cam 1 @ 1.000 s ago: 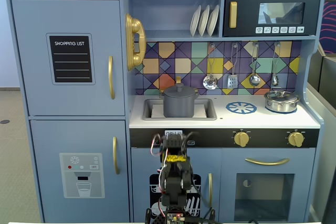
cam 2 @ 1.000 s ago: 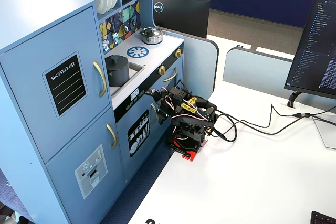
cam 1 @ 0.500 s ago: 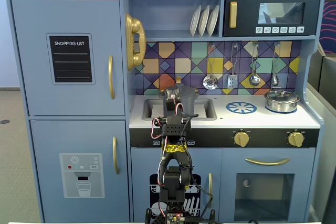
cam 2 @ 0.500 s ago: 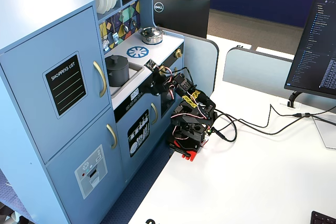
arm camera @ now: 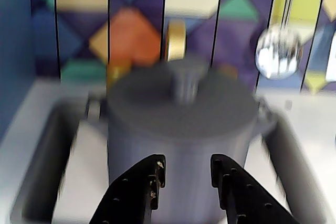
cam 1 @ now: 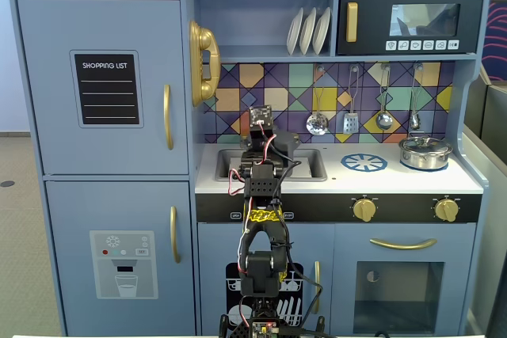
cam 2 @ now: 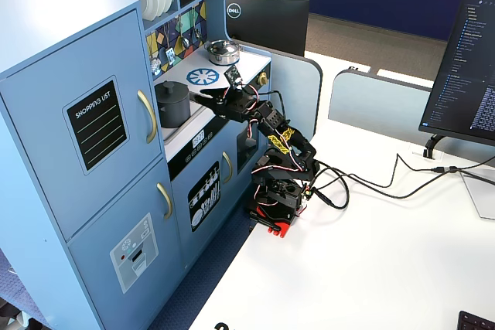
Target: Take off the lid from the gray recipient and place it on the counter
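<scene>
My gripper grabs the dark gray lid by its knob next, to take it off the gray pot (arm camera: 173,150) and place it on the counter.
The gray recipient (arm camera: 173,150) stands in the sink basin (arm camera: 42,166) with the dark gray lid (arm camera: 220,106) on it, its knob (arm camera: 185,80) upright. My gripper (arm camera: 188,169) is open and empty, its black fingers (arm camera: 142,182) just in front of the pot's side wall, below lid level, not touching it as far as the blur lets me tell. In a fixed view the pot (cam 2: 172,106) sits left of the gripper (cam 2: 203,96). In the other fixed view my arm (cam 1: 261,187) hides the pot. The counter (cam 1: 380,184) is pale.
A shiny silver pot (cam 1: 425,150) stands at the counter's right end beside the blue burner mark (cam 1: 364,163). Utensils hang on the tiled back wall (cam 1: 317,120), and a gold faucet (arm camera: 176,40) rises behind the pot. The cabinet wall (arm camera: 16,51) is close on the left.
</scene>
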